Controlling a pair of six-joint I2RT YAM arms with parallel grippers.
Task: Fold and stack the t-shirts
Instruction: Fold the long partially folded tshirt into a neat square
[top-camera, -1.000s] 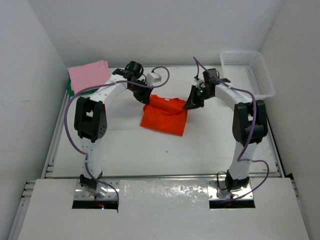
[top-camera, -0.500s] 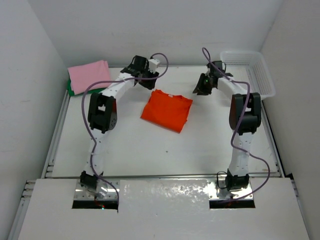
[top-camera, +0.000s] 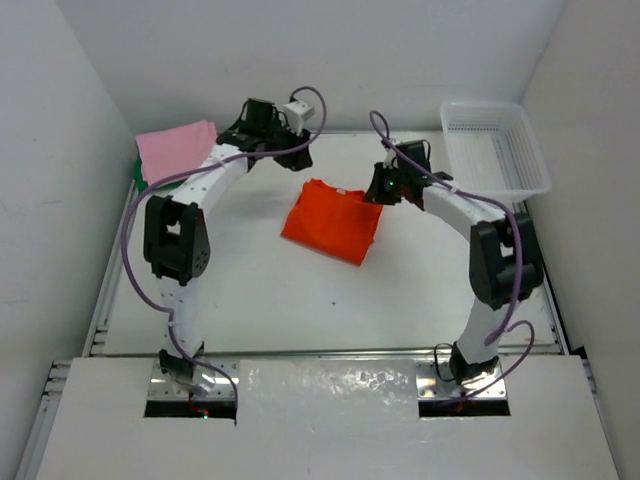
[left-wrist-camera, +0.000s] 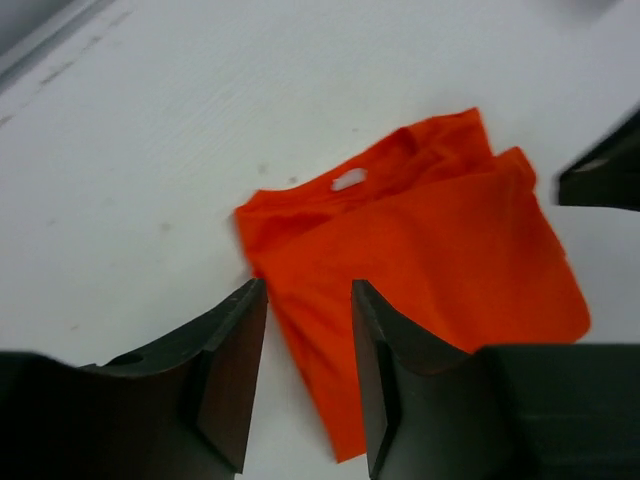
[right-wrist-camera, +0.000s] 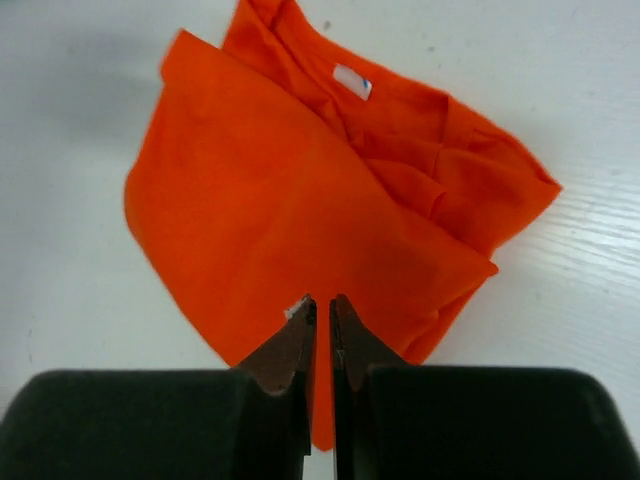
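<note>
I need to grab the orange t-shirt with my left gripper next, by its side edge nearest the pink t-shirt. Then I can stack the orange t-shirt still folded.
The orange t-shirt (top-camera: 332, 222) lies folded on the white table, collar toward the back. It fills the left wrist view (left-wrist-camera: 430, 230) and the right wrist view (right-wrist-camera: 300, 190). My left gripper (top-camera: 272, 138) hangs above the table behind the shirt's back left corner. It is open (left-wrist-camera: 308, 300) with nothing between its fingers. My right gripper (top-camera: 384, 188) hovers over the shirt's back right corner, shut (right-wrist-camera: 322, 305) with only a slit between the tips and no cloth pinched. The pink t-shirt (top-camera: 176, 148) lies folded at the back left on the green t-shirt (top-camera: 140, 176).
A white lattice basket (top-camera: 510, 189) stands at the back right corner. White walls close in the table on three sides. The right gripper's dark tip (left-wrist-camera: 600, 175) shows at the right edge of the left wrist view.
Both grippers let go of the orange shirt's back edge and lifted away. The left one swung back, opening. The right one returned over the shirt's corner and closed.
</note>
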